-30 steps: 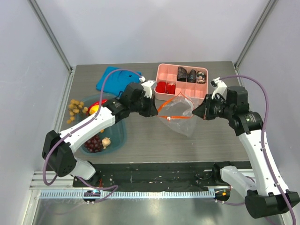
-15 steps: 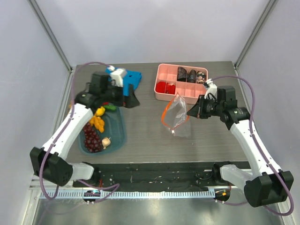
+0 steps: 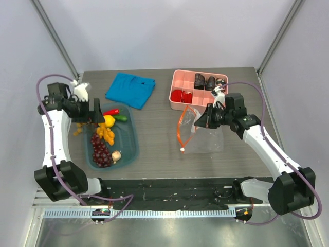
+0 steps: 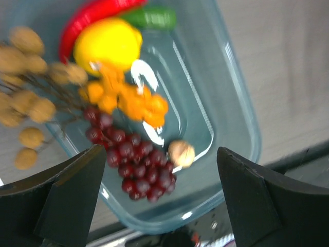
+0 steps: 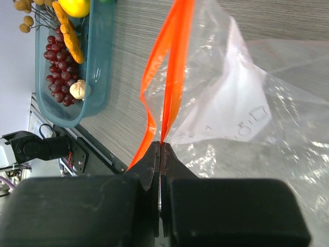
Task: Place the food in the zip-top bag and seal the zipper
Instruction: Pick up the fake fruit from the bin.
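The left gripper should next grab the grape bunch near its narrow end [image 3: 96,140], close to the orange pieces, so that the rest stays hanging to go into the zip-top bag [image 3: 204,138].
The food lies in a teal tub [image 3: 131,135]: red chili [image 3: 110,111], yellow pepper [image 3: 108,121], green vegetable [image 3: 122,118], orange pieces [image 3: 107,134], grape bunch [image 3: 101,152] and garlic bulb [image 3: 116,155]. My left gripper [image 3: 94,116] hovers above the tub's far left, open and empty. In its wrist view the left gripper [image 4: 162,206] frames the grapes [image 4: 133,164] and garlic [image 4: 181,153]. The clear zip-top bag [image 3: 204,138] hangs from my right gripper [image 3: 202,119]. In the right wrist view that gripper [image 5: 161,146] is shut on the red-orange zipper [image 5: 172,67], whose white slider [image 3: 182,150] hangs low.
A pink divided box [image 3: 178,105] stands at the back right, just behind the bag. A blue cloth [image 3: 130,89] lies at the back left. A sprig of beige berries [image 3: 79,126] lies beside the tub's left wall.
My left arm swung left from the bag to above the tub, and its gripper opened. My right gripper kept its hold and shifted slightly left with the bag.
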Controlling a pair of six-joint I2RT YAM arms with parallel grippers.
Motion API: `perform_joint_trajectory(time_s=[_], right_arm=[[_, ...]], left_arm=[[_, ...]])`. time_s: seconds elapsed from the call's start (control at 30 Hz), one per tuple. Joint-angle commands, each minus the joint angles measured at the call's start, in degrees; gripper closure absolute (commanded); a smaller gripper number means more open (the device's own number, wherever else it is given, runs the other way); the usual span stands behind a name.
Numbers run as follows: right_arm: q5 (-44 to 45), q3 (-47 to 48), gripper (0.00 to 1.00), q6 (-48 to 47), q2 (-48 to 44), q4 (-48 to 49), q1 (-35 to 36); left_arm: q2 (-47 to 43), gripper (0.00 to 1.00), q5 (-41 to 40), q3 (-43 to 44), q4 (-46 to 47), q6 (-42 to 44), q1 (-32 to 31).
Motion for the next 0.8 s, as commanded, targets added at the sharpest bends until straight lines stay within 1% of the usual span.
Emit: perform_joint_trajectory(time_s=[0.0, 0.07, 0.1, 0.13, 0.2, 0.27, 0.33, 0.47, 0.57, 0.63, 0.7, 0.77], right_arm=[[0.4, 0.3, 0.99, 0.4, 0.0, 3.4, 0.8], [0.7, 0.0, 0.99, 0.5, 0.1, 3.4, 1.1], [0.7, -0.2, 0.99, 0.5, 0.2, 3.4, 1.3], [0.7, -0.2, 0.99, 0.4, 0.4, 3.4, 1.4], [0.7, -0.4, 0.99, 0.4, 0.6, 3.2, 1.4], [0.7, -0.3, 0.99, 0.3, 0.7, 3.2, 1.5], [0.9, -0.3, 0.99, 0.5, 0.7, 3.2, 1.5], [1.1, 0.1, 0.99, 0.3, 1.4, 3.2, 1.4], [1.4, 0.5, 0.99, 0.3, 1.4, 3.1, 1.5], [1.5, 0.6, 0.99, 0.0, 1.4, 3.0, 1.5], [1.6, 0.9, 0.99, -0.4, 1.6, 2.8, 1.5], [1.8, 1.0, 0.99, -0.7, 1.7, 2.6, 1.5]], left_arm=[[-2.4, 0.1, -4.8, -7.9, -9.2, 13.7, -0.7], [-3.4, 0.11, -5.8, -11.0, -7.6, 13.1, -0.8], [-4.0, 0.11, -7.9, -14.1, -6.4, 12.2, -1.1], [-4.5, 0.11, -9.9, -15.4, -3.7, 9.6, -2.7], [-4.4, 0.1, -12.3, -18.1, -1.8, 7.6, -4.1], [-3.1, 0.12, -17.2, -19.5, 1.8, 2.8, -5.4], [-1.0, 0.11, -21.3, -19.3, 3.2, 0.1, -6.6], [5.7, 0.12, -22.4, -17.6, 4.9, -3.9, -7.0], [8.9, 0.14, -26.6, -18.3, 6.8, -6.9, -7.1], [11.9, 0.17, -27.4, -19.0, 8.1, -7.8, -7.0], [14.3, 0.18, -26.8, -20.3, 9.2, -8.3, -7.2], [16.1, 0.21, -26.8, -18.8, 8.1, -8.6, -7.6]])
